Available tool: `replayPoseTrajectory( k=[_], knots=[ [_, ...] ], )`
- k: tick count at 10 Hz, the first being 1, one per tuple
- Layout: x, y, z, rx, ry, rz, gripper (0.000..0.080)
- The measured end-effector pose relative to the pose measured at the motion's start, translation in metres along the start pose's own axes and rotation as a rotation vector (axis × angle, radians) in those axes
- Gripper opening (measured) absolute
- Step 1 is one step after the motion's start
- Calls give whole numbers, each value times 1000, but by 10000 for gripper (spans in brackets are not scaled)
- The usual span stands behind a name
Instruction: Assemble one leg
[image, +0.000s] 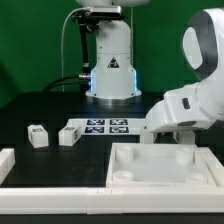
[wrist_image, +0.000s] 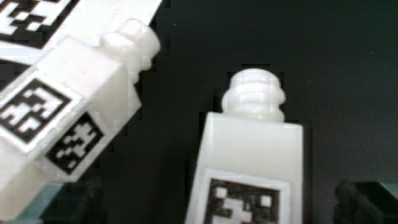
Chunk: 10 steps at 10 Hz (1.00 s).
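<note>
My fingers stand beside the tagged body of the white leg on the black table in the wrist view, so my gripper closes next.
In the wrist view a white leg (wrist_image: 251, 150) lies on the black table between my fingertips, with its rounded peg pointing away from the gripper and a square tag on its face. My gripper (wrist_image: 217, 206) is open, and dark gaps show between each finger and this leg. A second leg (wrist_image: 80, 85) with tags lies slanted beside it, apart from it. In the exterior view two more legs (image: 37, 136) (image: 68, 134) lie at the left. My arm's white hand (image: 178, 108) is low over the table behind the tray piece, and the fingers are hidden there.
The large white square tray-like piece (image: 165, 172) with raised corners lies at the front right. The marker board (image: 106, 127) lies in the middle. A white L-shaped rail (image: 8, 165) runs along the front left. The robot base (image: 110, 65) stands at the back.
</note>
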<state>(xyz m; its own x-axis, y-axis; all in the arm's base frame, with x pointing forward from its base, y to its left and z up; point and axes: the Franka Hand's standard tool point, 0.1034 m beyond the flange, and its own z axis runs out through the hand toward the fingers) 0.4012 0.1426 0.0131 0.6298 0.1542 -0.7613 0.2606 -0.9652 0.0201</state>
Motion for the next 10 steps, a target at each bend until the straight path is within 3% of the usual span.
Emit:
replayPoseTrajectory(
  k=[4,5,6,7,10],
  knots=[
    [1,0,8,0,-16,10,649],
    [2,-1,8,0,-16,8,559],
    [1,-1,8,-1,-16,8,378],
    [1,-1,8,0,-16,7,285],
    [1,-1,8,0,-16,7,287]
  ],
)
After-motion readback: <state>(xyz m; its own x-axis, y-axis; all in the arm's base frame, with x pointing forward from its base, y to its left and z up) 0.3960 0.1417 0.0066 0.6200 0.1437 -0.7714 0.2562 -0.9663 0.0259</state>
